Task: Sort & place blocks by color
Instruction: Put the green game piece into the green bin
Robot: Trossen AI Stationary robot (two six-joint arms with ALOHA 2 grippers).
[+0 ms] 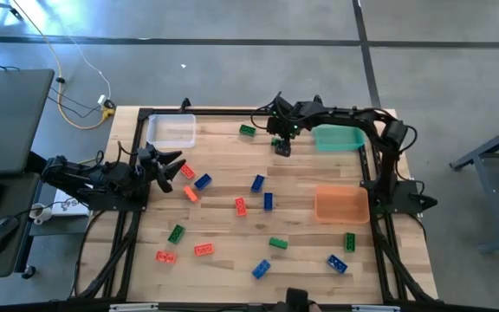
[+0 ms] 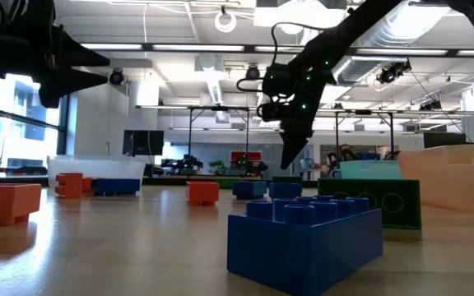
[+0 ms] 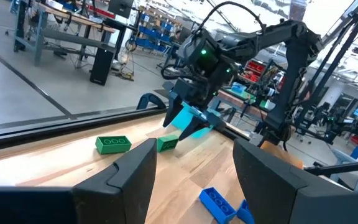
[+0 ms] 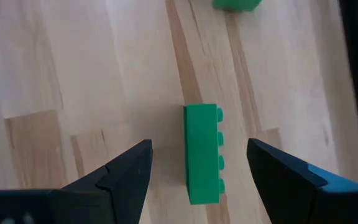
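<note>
My fingers are above the green block (image 4: 202, 154) and would miss it if I closed now, so my right gripper needs to go lower before it closes on the block.
My right gripper (image 4: 199, 147) hangs open near the table's far edge, pointing steeply down. Its fingers stand on either side of a green block (image 4: 202, 153) and above it, touching nothing. That block lies on its side on the wood, its studs toward one finger. A second green block (image 1: 247, 131) lies a little to its left. Red-orange, blue and green blocks are scattered over the table's middle and near part, such as a blue one (image 1: 257, 183) and a red one (image 1: 240, 205). My left gripper (image 1: 173, 165) waits open at the table's left, pointing level.
A clear bin (image 1: 171, 130) stands at the far left. A green bin (image 1: 338, 137) sits at the far right, just right of my right gripper. An orange bin (image 1: 341, 204) stands at the right. A black frame (image 1: 206, 112) rims the table.
</note>
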